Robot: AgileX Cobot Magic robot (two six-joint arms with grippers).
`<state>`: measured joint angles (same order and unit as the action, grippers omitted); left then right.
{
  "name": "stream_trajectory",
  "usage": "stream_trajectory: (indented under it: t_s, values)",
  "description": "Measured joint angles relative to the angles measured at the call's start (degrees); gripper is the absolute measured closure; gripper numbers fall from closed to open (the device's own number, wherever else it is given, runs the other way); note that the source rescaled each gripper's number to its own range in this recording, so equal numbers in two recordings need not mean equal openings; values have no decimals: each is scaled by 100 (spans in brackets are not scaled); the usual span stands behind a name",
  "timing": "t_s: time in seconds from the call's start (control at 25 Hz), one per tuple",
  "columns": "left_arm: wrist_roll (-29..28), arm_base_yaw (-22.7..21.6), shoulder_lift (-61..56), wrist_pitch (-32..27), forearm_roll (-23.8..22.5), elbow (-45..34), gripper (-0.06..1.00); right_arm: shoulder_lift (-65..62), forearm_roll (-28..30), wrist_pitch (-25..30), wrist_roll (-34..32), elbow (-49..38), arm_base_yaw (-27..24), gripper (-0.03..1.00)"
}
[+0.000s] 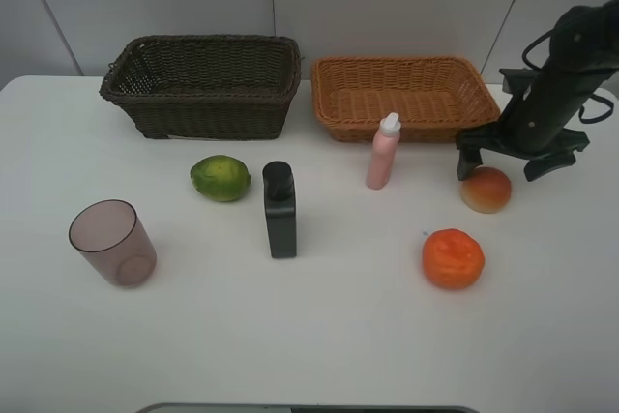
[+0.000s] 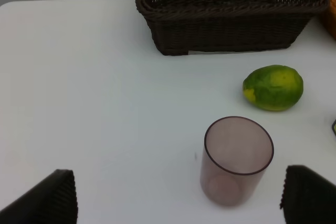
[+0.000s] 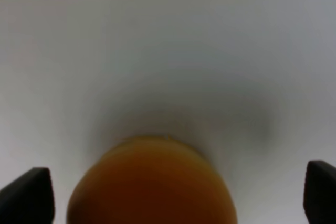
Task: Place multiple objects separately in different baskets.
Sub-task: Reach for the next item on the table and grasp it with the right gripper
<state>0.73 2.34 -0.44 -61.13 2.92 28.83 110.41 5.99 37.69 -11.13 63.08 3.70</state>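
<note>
It isn't time to close yet: my right gripper's fingers are near the top of the red-yellow peach (image 1: 486,191), above its widest part (image 1: 486,196) in the high view. My right gripper needs to move down first, then close on the peach.
My right gripper (image 1: 503,165) is open just above the red-yellow peach (image 1: 486,191), in front of the orange-tan basket (image 1: 411,70). In the right wrist view the peach (image 3: 152,182) lies blurred between the open fingertips (image 3: 26,195). My left gripper (image 2: 178,203) is open and empty, with the purplish cup (image 2: 239,161) upright a little ahead of it; this arm is out of the high view. The cup (image 1: 111,242), green fruit (image 1: 221,178), black bottle (image 1: 280,210), pink bottle (image 1: 384,152) and orange (image 1: 453,258) sit on the table. The dark brown basket (image 1: 203,103) holds nothing visible.
Both baskets stand side by side at the table's back edge, against a grey wall. The green fruit (image 2: 273,87) lies between the cup and the dark basket (image 2: 226,30). The white table (image 1: 309,336) extends toward the front.
</note>
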Motion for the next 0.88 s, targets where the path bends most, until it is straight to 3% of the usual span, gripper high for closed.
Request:
stream_trajectory:
  t_s: [0.88]
  values:
    - [0,0,0,0,0,0,-4,380,-309,-26,1,2,57,-3]
